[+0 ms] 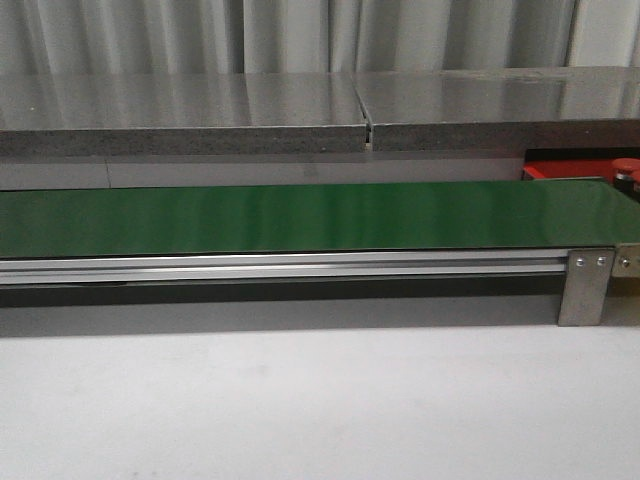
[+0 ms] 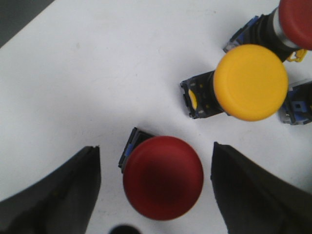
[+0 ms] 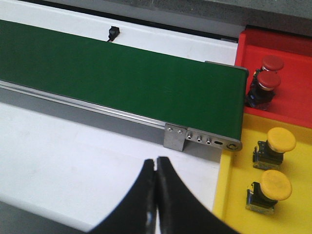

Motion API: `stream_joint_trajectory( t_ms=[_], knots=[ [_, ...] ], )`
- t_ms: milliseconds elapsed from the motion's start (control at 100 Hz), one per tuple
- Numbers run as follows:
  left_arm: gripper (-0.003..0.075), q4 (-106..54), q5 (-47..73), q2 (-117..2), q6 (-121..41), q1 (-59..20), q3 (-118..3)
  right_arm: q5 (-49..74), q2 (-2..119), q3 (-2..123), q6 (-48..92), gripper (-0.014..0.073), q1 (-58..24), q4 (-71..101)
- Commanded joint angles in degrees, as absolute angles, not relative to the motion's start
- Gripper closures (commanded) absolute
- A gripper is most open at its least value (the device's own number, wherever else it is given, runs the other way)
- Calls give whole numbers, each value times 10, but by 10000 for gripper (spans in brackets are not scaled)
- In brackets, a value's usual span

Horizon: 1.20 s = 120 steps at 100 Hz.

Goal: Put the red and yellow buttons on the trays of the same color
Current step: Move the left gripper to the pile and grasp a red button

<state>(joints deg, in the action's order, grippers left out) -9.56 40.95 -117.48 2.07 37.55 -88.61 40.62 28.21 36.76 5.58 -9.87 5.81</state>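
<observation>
My left gripper's fingers reach down on both sides of the red cap (image 2: 163, 178), so it is now time for my left gripper to close on the cap.
In the left wrist view a red button (image 2: 163, 177) with a domed cap lies on the white table. My left gripper (image 2: 155, 147) is open, one finger on each side of it and neither touching it. A yellow button (image 2: 251, 82) stands upright just beyond, and a second red button (image 2: 297, 19) shows at the frame's corner. My right gripper (image 3: 156, 163) is shut on nothing over the white table. The red tray (image 3: 297, 97) holds two red buttons (image 3: 269, 80). The yellow tray (image 3: 234, 195) holds two yellow buttons (image 3: 282, 139).
The long green belt (image 1: 300, 218) runs across the table on an aluminium frame (image 1: 585, 285). Its end (image 3: 229, 102) stops at the two trays. The red tray (image 1: 560, 170) peeks out behind the belt at the far right. A grey shelf (image 1: 300, 110) runs behind.
</observation>
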Motion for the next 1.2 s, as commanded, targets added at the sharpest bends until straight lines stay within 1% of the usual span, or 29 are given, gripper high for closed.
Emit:
stream_joint_trajectory(
  t_ms=[0, 80, 200, 270, 340, 480, 540, 650, 870, 1030, 1190],
  knots=[
    [281, -105, 389, -1154, 25, 377, -912, 368, 284, 383, 60, 662, -97, 56],
    [326, -105, 388, -1158, 25, 377, -920, 368, 284, 383, 60, 662, -97, 56],
    [445, -105, 386, -1158, 25, 377, -921, 368, 284, 383, 60, 662, -97, 56],
    [501, -105, 386, -1158, 25, 377, -921, 368, 284, 383, 60, 662, -97, 56],
    [542, -105, 386, -1158, 25, 377, -921, 368, 284, 383, 60, 662, -97, 56],
    [595, -104, 401, -1151, 19, 377, -921, 368, 284, 383, 60, 662, -97, 56],
    [607, -104, 408, -1142, 12, 377, -920, 368, 284, 383, 60, 662, -97, 56],
    [606, -104, 413, -1116, 5, 375, -912, 368, 284, 383, 60, 662, -97, 56],
    [606, -104, 386, -1022, -34, 360, -845, 368, 284, 383, 60, 662, -97, 56],
    [606, -105, 361, -955, -37, 334, -808, 368, 284, 383, 60, 662, -97, 56],
    [606, -105, 371, -934, -37, 287, -808, 368, 284, 383, 60, 662, -97, 56]
  ],
)
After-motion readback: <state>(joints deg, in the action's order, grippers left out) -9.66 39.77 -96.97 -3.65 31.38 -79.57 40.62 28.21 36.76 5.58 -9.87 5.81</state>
